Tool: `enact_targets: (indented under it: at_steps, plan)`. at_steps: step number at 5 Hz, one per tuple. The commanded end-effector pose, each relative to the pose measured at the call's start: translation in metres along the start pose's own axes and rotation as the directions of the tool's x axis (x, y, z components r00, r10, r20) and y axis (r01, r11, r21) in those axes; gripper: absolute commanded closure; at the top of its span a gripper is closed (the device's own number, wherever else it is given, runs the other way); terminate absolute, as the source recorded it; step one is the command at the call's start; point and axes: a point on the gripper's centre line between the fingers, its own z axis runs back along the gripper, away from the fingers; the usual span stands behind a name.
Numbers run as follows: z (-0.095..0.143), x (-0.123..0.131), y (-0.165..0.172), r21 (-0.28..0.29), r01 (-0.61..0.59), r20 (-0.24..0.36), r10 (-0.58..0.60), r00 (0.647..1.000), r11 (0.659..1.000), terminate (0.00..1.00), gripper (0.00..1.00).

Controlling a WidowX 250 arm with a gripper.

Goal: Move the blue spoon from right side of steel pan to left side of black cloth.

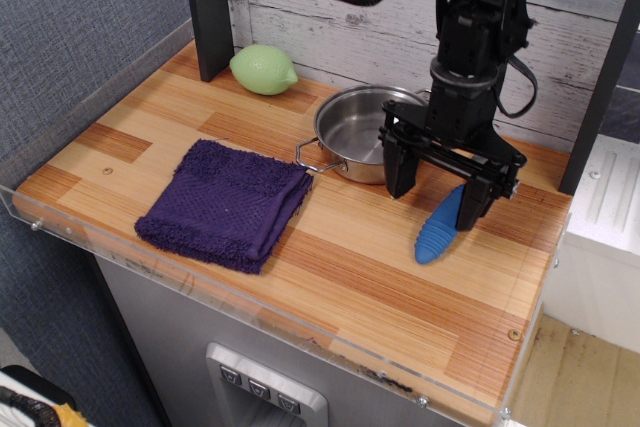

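My gripper needs to move the blue spoon to the left side of the dark purple cloth (228,202), so next it should grab the spoon by its handle (438,228).
The blue spoon (436,235) lies on the wooden counter to the right of the steel pan (352,130); only the lower part of its blue handle shows, the bowl is hidden behind the arm. My gripper (433,194) is open, its two black fingers spread wide just above the spoon's upper handle. The left finger (395,169) hangs by the pan's right rim and the right finger (470,200) stands at the right of the handle. The cloth (228,202), a folded dark purple towel, lies left of the pan, apart from it.
A pale green lemon-shaped object (264,69) sits at the back left by a black post (205,9). A clear plastic lip (250,312) runs along the counter's front edge. A white plank wall stands behind.
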Motion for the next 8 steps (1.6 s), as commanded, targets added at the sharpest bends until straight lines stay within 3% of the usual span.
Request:
enact_targets:
  at_steps: [1, 3, 4, 6, 7, 8]
  plan:
    - [0.003, 0.009, -0.007, 0.006, -0.033, 0.072, 0.033, 0.997, 0.999, 0.00, 0.00]
    - [-0.008, 0.002, -0.009, 0.007, -0.052, 0.075, 0.051, 0.996, 0.999, 0.00, 0.00]
    - [-0.009, 0.000, -0.008, 0.010, -0.054, 0.082, 0.053, 0.995, 0.998, 0.00, 1.00]
    - [0.003, -0.001, -0.008, -0.004, -0.030, 0.101, 0.030, 0.994, 1.000, 0.00, 1.00]
    - [0.036, 0.001, -0.015, -0.047, 0.020, 0.169, -0.012, 0.986, 0.999, 0.00, 1.00]
    - [0.086, -0.008, -0.007, -0.088, 0.070, 0.267, -0.044, 0.963, 0.994, 0.00, 1.00]
